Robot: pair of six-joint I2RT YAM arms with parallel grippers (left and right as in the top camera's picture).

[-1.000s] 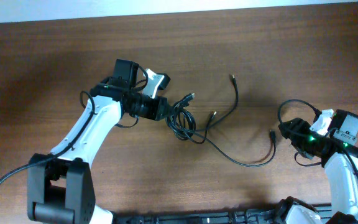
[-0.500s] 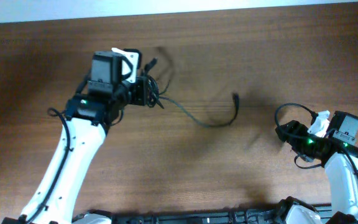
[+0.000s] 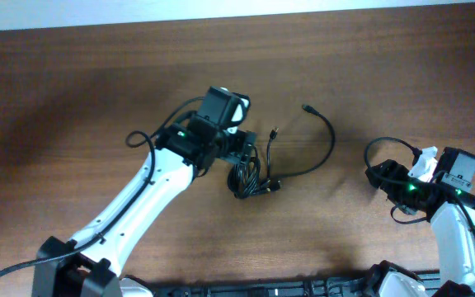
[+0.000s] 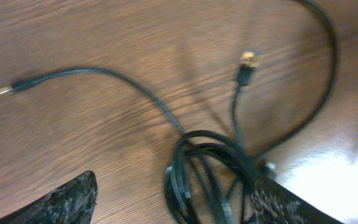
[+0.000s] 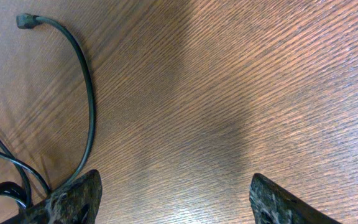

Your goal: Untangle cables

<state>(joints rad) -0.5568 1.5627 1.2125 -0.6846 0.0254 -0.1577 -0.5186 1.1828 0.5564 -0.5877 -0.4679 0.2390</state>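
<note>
The cables are still bundled together on the table below the robot's open left gripper, so the left gripper will next grab the tangled coil (image 3: 244, 177) (image 4: 197, 180) across its bundled loops.
The thin black cables (image 3: 251, 176) lie in a tangled coil at mid-table. One strand arcs right and up to a plug (image 3: 306, 108), and a short end with a plug (image 3: 273, 132) points up. My left gripper (image 3: 239, 153) sits at the coil's upper left edge. In the left wrist view the gripper (image 4: 176, 208) is open, the coil (image 4: 197, 180) lying on the wood between its fingers (image 4: 73, 202), a gold-tipped plug (image 4: 248, 62) beyond. My right gripper (image 3: 379, 176) stands open (image 5: 176, 202) over bare wood, apart from the cable arc (image 5: 89, 93).
The brown wooden table (image 3: 72, 99) reaches a pale back edge (image 3: 221, 8) along the top of the overhead view. A thicker black arm wire (image 3: 386, 142) loops above my right wrist. Another cable end with a small plug (image 4: 5, 91) lies at the right side of the coil.
My left gripper, shut on the cables, swung up and left with them, then came back to mid-table and opened, leaving them in a tighter coil. The right arm barely moved.
</note>
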